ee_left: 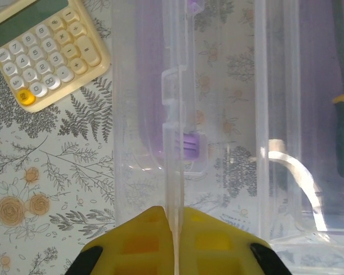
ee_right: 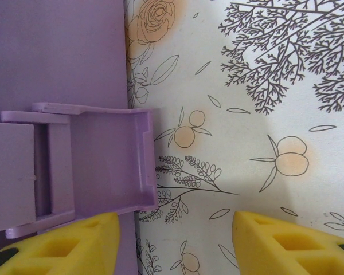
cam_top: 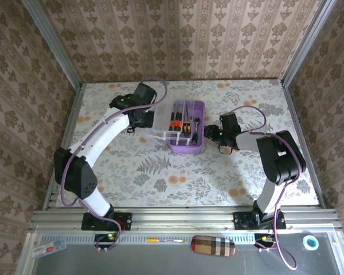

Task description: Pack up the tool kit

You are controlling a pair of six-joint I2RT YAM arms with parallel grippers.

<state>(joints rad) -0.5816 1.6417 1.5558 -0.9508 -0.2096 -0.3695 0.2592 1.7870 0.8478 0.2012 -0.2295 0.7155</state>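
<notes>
My left gripper holds the lid on edge beside the open box. I need to move the lid toward the box before I let go, or the lid would come down short.
The tool kit's purple box stands mid-table with black-orange screwdrivers lying inside. Its clear lid swings out to the left, standing up on edge. My left gripper holds that lid: in the left wrist view the yellow fingertips are pressed together on the clear lid's thin edge, near its purple handle. My right gripper sits at the box's right side. It is open, one finger by the purple flap on the box wall, the other over bare table.
A yellow calculator lies on the floral tablecloth just left of the lid. Wallpapered walls and metal posts close in the table on three sides. A metal rail runs along the near edge.
</notes>
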